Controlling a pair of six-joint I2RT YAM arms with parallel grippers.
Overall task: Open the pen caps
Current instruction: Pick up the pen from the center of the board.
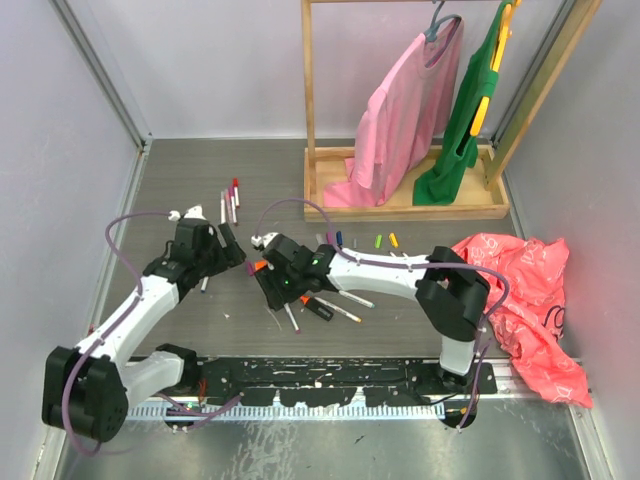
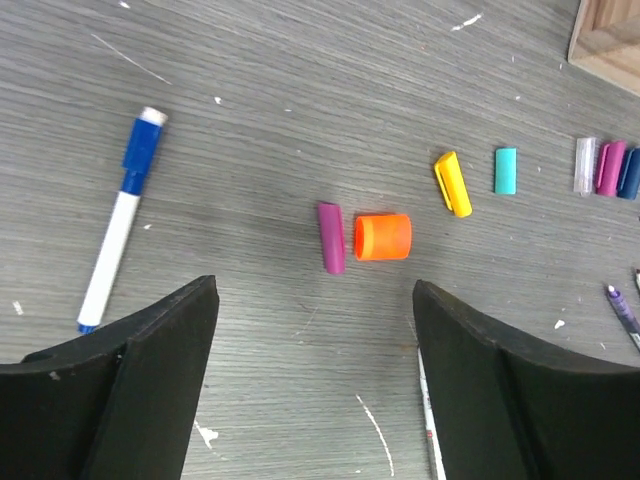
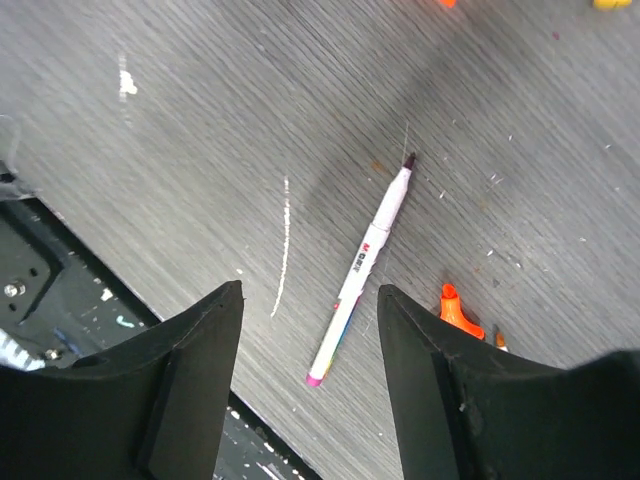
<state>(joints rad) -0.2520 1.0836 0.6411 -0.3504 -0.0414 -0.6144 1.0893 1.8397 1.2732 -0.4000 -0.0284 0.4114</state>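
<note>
The blue-capped white pen needs to be grabbed next by my left gripper across its white body (image 2: pixel 121 216) beside the cap, so the pen's tail end stays free to hand to my right gripper.
My left gripper (image 1: pixel 234 250) (image 2: pixel 315 290) is open and empty, low over the table. Ahead of it lie loose pen caps: a purple one (image 2: pixel 331 237), a fat orange one (image 2: pixel 383 237), a yellow one (image 2: pixel 452 183) and a teal one (image 2: pixel 506 170), with more caps (image 2: pixel 610 167) at the right edge. A blue-capped white pen (image 2: pixel 118 225) lies to its left. My right gripper (image 1: pixel 270 285) (image 3: pixel 310 292) is open and empty, with an uncapped white pen with a pink end (image 3: pixel 362 262) lying between its fingers on the table. An orange marker tip (image 3: pixel 458 311) shows by the right finger.
Several pens (image 1: pixel 230 203) lie at the back left and more (image 1: pixel 335 305) lie under the right arm. A wooden clothes rack (image 1: pixel 405 205) with a pink and a green shirt stands at the back. A red plastic bag (image 1: pixel 525 300) lies at the right. A black rail (image 3: pixel 40 270) runs along the near edge.
</note>
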